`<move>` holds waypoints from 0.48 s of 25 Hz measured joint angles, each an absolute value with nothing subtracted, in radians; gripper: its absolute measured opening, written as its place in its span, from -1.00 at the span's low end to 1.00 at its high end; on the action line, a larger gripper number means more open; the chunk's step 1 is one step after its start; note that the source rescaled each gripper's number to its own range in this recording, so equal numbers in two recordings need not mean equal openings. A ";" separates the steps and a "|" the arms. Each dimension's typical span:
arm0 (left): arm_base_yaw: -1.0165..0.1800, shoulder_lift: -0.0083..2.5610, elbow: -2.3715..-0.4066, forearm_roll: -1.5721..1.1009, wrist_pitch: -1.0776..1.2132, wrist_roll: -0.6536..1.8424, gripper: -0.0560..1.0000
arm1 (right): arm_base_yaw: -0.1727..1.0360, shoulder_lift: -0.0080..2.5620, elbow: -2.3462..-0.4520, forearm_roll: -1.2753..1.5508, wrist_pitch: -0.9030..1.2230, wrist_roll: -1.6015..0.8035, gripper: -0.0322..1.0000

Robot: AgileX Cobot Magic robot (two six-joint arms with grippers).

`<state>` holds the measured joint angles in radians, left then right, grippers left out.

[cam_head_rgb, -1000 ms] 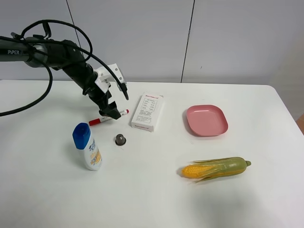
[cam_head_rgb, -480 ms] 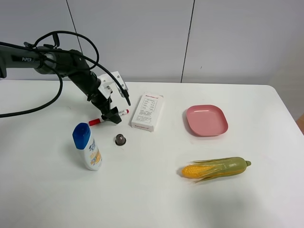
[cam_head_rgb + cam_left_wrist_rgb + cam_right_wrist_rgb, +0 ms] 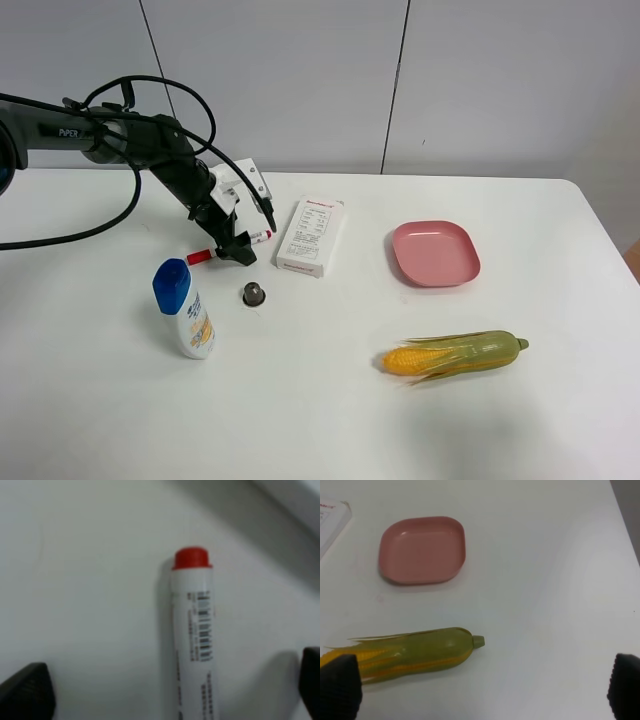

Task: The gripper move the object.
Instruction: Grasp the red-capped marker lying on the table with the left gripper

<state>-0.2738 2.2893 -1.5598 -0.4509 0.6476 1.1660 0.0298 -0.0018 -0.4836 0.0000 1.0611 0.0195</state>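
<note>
My left gripper grabs the white marker pen by its white body (image 3: 196, 700) beside the barcode (image 3: 203, 627) next, to move the pen.
The white marker pen lies on the table left of the white box; its red cap (image 3: 201, 257) and small red end show on either side of my left gripper (image 3: 236, 250), which is down over the pen's middle. In the left wrist view the pen (image 3: 194, 640) runs between the two black fingertips (image 3: 25, 692), which stand wide apart on either side without touching it. The left gripper (image 3: 168, 687) is open. My right gripper (image 3: 481, 686) is open and empty, above the table near the corn (image 3: 415, 655); it does not show in the exterior view.
A white printed box (image 3: 311, 235) lies just right of the pen. A small dark capsule (image 3: 254, 293) and a blue-capped bottle (image 3: 184, 309) stand in front of it. A pink plate (image 3: 435, 253) and the corn cob (image 3: 455, 354) are on the right.
My left arm has swung slightly right and lowered, bringing the gripper down over the pen's middle. The pen and other objects have not moved.
</note>
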 joint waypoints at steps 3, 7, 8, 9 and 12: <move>-0.282 2.289 -1.560 -0.451 0.631 1.166 1.00 | 0.030 -0.002 -0.484 0.000 1.061 0.019 1.00; -0.283 2.290 -1.560 -0.451 0.629 1.166 1.00 | 0.030 -0.002 -0.484 0.000 1.061 0.019 1.00; -0.283 2.290 -1.560 -0.451 0.629 1.166 0.97 | 0.030 -0.002 -0.484 0.000 1.061 0.019 1.00; -0.283 2.290 -1.560 -0.451 0.630 1.166 0.87 | 0.030 -0.002 -0.484 0.000 1.061 0.019 1.00; -0.283 2.290 -1.560 -0.451 0.655 1.166 0.16 | 0.030 -0.002 -0.484 0.000 1.061 0.019 1.00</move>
